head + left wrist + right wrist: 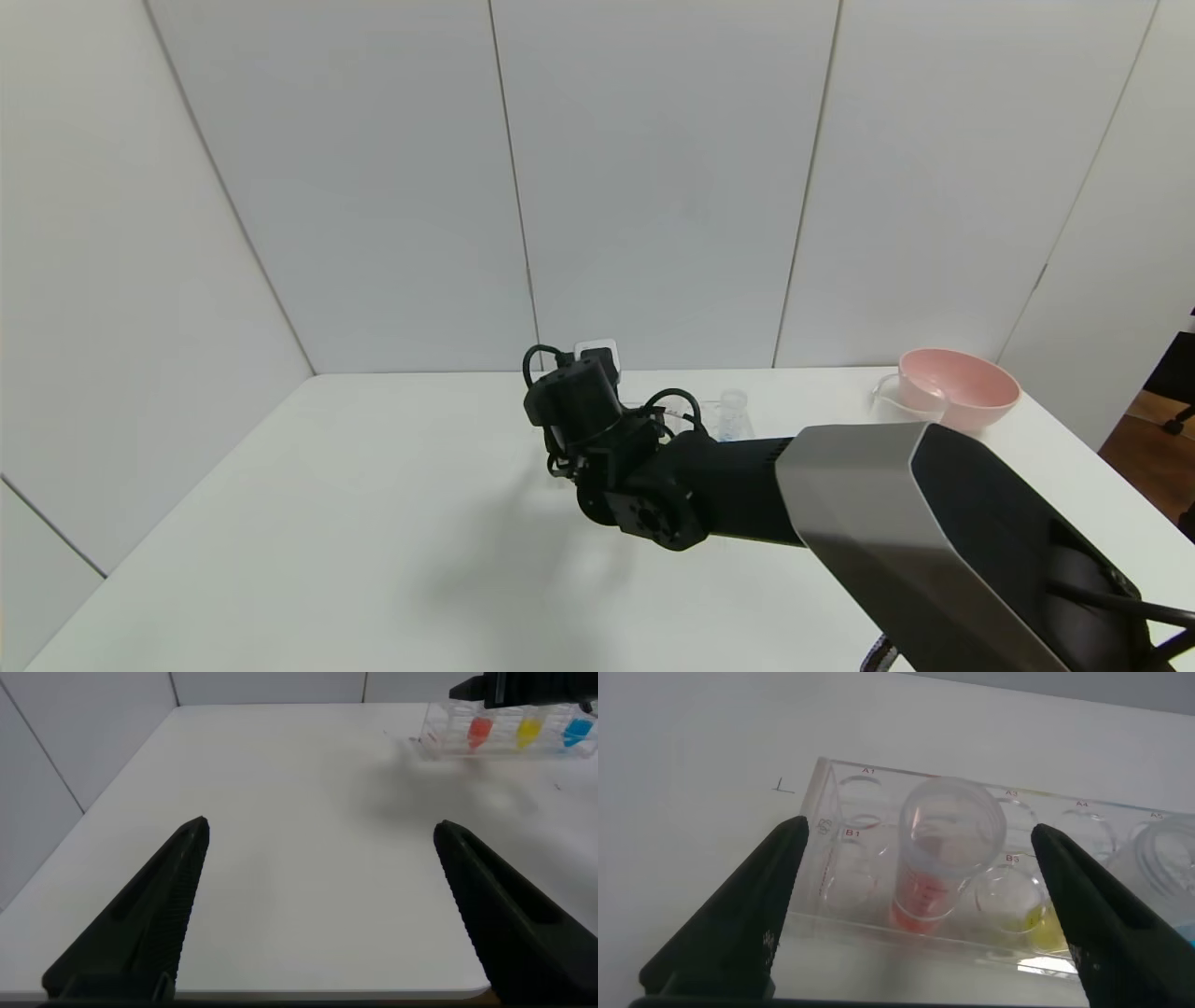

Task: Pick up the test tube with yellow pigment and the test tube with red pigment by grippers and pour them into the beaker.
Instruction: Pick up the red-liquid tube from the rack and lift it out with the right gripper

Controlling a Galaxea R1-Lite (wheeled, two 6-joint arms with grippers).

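Observation:
My right gripper grabs the red test tube by its upper body below the tube's rim [947, 847] next, since the clear rack encloses the tube's lower end.
In the right wrist view my right gripper [920, 831] is open, with one jaw on each side of the test tube with red pigment [938, 859], not touching it. That tube stands upright in a clear many-holed rack [831, 840]. The test tube with yellow pigment [1022, 905] stands two holes along from it, with an empty hole between. In the left wrist view my left gripper [320, 828] is open and empty, well above the bare table, far from the red tube [478, 731] and the yellow tube [528, 733]. The beaker [892, 397] stands beside the pink bowl. In the head view the right wrist [583, 401] hides the right gripper's jaws.
A blue-tipped tube [576, 733] stands in the rack [439, 728] beyond the yellow one. A pink bowl [962, 387] sits at the table's far right. White wall panels close the back and left. The left gripper is near the table's edge [280, 994].

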